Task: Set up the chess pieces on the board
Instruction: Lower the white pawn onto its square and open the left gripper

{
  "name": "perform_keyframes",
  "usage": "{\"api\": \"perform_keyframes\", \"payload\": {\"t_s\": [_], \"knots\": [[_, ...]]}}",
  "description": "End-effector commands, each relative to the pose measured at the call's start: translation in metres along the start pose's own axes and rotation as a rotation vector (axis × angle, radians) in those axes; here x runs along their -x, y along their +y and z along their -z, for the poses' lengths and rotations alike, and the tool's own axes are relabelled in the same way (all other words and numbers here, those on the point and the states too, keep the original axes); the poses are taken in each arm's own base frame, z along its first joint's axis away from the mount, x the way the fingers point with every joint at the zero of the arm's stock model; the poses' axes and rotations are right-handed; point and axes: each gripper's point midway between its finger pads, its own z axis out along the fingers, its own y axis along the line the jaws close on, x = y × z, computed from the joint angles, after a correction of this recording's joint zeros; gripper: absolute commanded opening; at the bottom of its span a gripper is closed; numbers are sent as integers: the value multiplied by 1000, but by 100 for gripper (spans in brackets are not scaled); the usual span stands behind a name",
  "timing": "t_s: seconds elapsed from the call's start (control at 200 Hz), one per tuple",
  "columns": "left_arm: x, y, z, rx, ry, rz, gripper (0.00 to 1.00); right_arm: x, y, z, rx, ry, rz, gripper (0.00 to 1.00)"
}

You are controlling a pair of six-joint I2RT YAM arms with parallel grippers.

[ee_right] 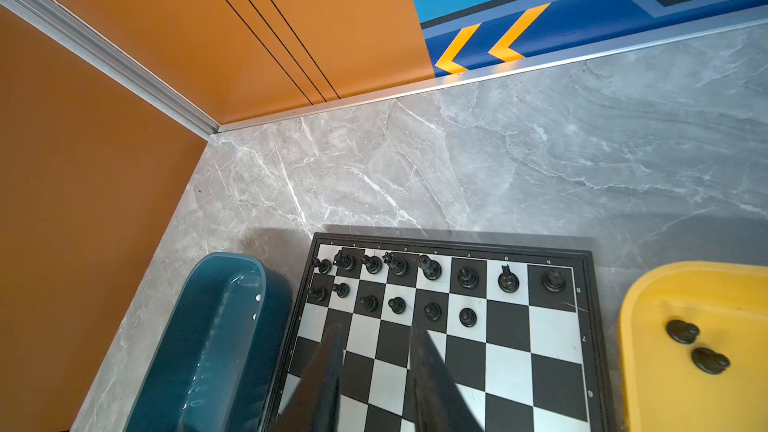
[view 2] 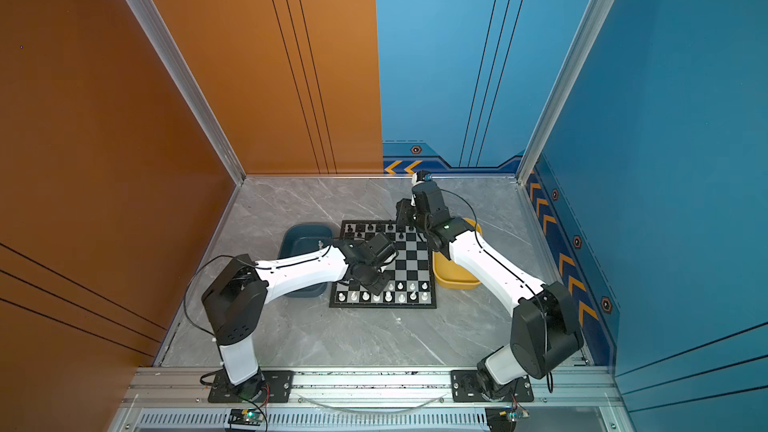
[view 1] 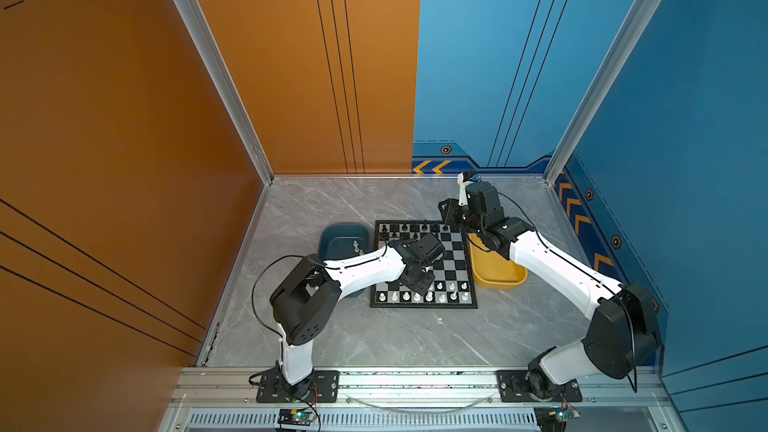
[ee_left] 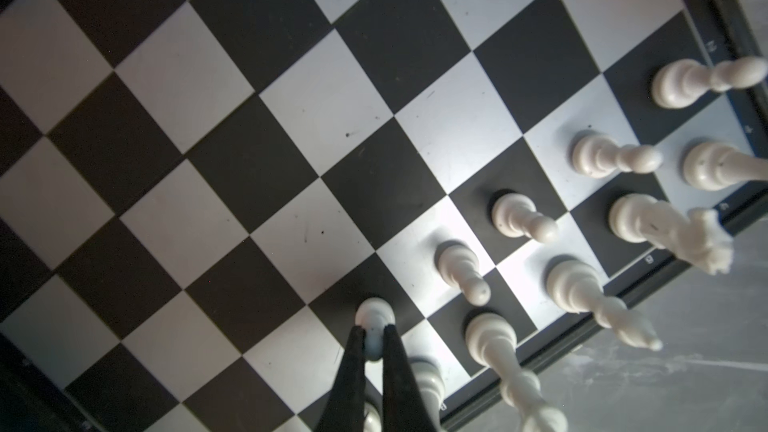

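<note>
The base of the white pawn is inside the dark square, next to the other pawns. The pawn would land on the square if I opened my left gripper now.
The board (view 1: 455,258) lies mid-table in both top views, also (view 2: 415,261). Black chess pieces (ee_right: 432,268) fill its far two rows apart from gaps, and white chess pieces (view 1: 417,296) stand along the near rows. In the left wrist view my left gripper (ee_left: 373,329) is shut on a white pawn (ee_left: 374,312), whose base is over a dark square beside the other pawns (ee_left: 461,270); whether it touches the square I cannot tell. My right gripper (ee_right: 376,328) hovers open and empty over the board's far end, behind the black pawns.
A dark teal tray (view 1: 332,231) left of the board holds white pieces (view 1: 356,246). A yellow tray (ee_right: 648,326) on the board's right holds two lying black pieces (ee_right: 681,331). The left arm (view 1: 365,268) crosses the teal tray. Walls close in the back and sides.
</note>
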Motion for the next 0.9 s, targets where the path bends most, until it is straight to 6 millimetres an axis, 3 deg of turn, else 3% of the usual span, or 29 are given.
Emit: {"api": "perform_keyframes", "payload": {"t_s": [0.0,0.896], "knots": [[-2,-1,-3,23,21,-14,4,1,-3,4,-10,-9,0,30],[-5,-5,-5,24,42,-27,17,1,-2,4,-7,-10,0,30]]}}
